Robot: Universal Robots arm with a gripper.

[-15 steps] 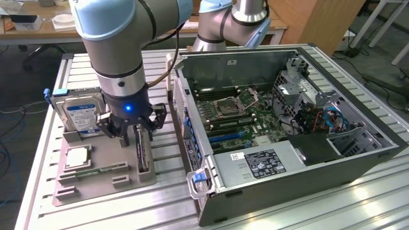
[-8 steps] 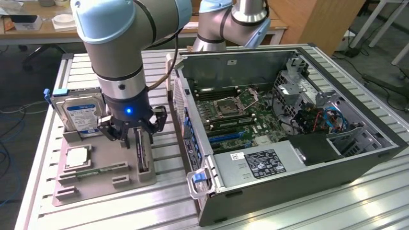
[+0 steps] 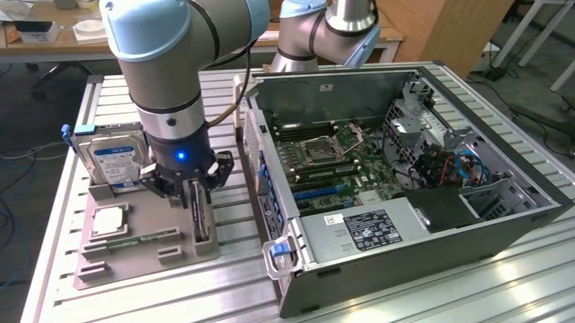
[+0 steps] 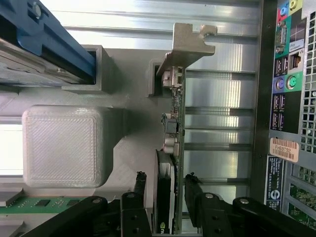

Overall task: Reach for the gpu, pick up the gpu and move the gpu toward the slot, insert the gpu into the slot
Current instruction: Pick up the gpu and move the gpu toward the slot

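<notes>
The GPU (image 4: 176, 123) needs to go into the slot inside the computer case, so my gripper should next take hold of the GPU by its fan end (image 4: 166, 200).
The gpu (image 3: 200, 219) stands on edge in the grey holder (image 3: 144, 264), a thin dark card with its silver bracket (image 4: 190, 44) at the far end. My gripper (image 3: 196, 196) hangs straight over it. In the wrist view the gpu (image 4: 176, 123) runs between the black fingers (image 4: 140, 186), which straddle its fan end with a narrow gap on each side; the gripper (image 4: 165, 181) is open around the card. On the motherboard inside the open computer case (image 3: 503, 222) lies a blue slot (image 3: 313, 192).
The holder also carries a silver hard drive (image 3: 112, 161), a processor chip (image 3: 106, 221) and a green memory stick (image 3: 134, 240). The case's rear panel with ports (image 4: 286, 84) stands close beside the gpu. A second arm (image 3: 324, 33) stands behind the case.
</notes>
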